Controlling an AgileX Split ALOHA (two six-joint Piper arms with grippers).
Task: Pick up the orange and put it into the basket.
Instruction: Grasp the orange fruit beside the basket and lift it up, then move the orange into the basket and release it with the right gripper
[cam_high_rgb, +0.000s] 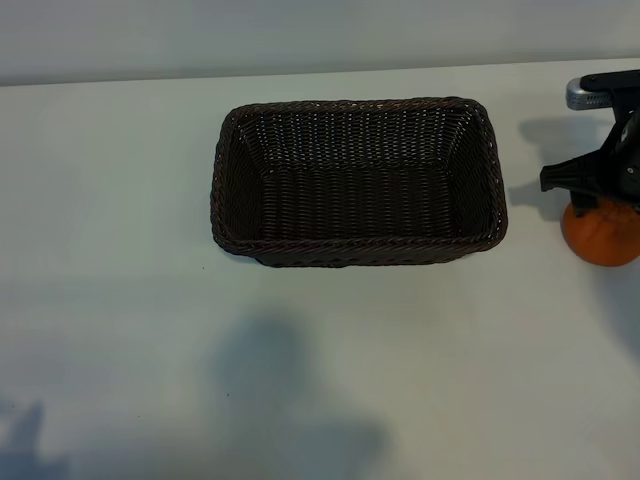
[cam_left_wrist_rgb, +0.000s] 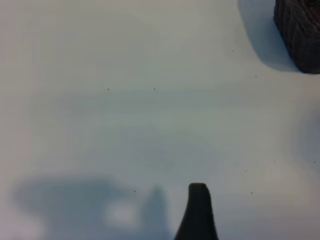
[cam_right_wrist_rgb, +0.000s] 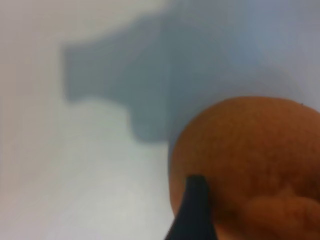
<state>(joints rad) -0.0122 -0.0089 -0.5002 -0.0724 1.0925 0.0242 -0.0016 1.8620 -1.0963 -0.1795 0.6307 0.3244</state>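
Note:
My right gripper's fingers reach down over the orange (cam_high_rgb: 603, 238), one beside its near side, and closing would catch the orange, so it is time to close now.
The orange (cam_high_rgb: 603, 238) sits on the white table at the far right, to the right of the dark brown wicker basket (cam_high_rgb: 360, 243), which holds nothing. My right gripper (cam_high_rgb: 592, 195) hangs open directly over the orange, low against its top. In the right wrist view one dark finger (cam_right_wrist_rgb: 196, 205) lies across the near side of the orange (cam_right_wrist_rgb: 250, 160); the other finger is out of frame. My left arm is outside the exterior view. Its wrist view shows one finger (cam_left_wrist_rgb: 198, 210) above bare table, with nothing by it, and a corner of the basket (cam_left_wrist_rgb: 300, 30) farther off.
The white table's far edge (cam_high_rgb: 300, 78) runs just behind the basket. A gap of bare table (cam_high_rgb: 535, 215) separates the basket's right wall from the orange. Soft shadows (cam_high_rgb: 270, 390) lie on the front of the table.

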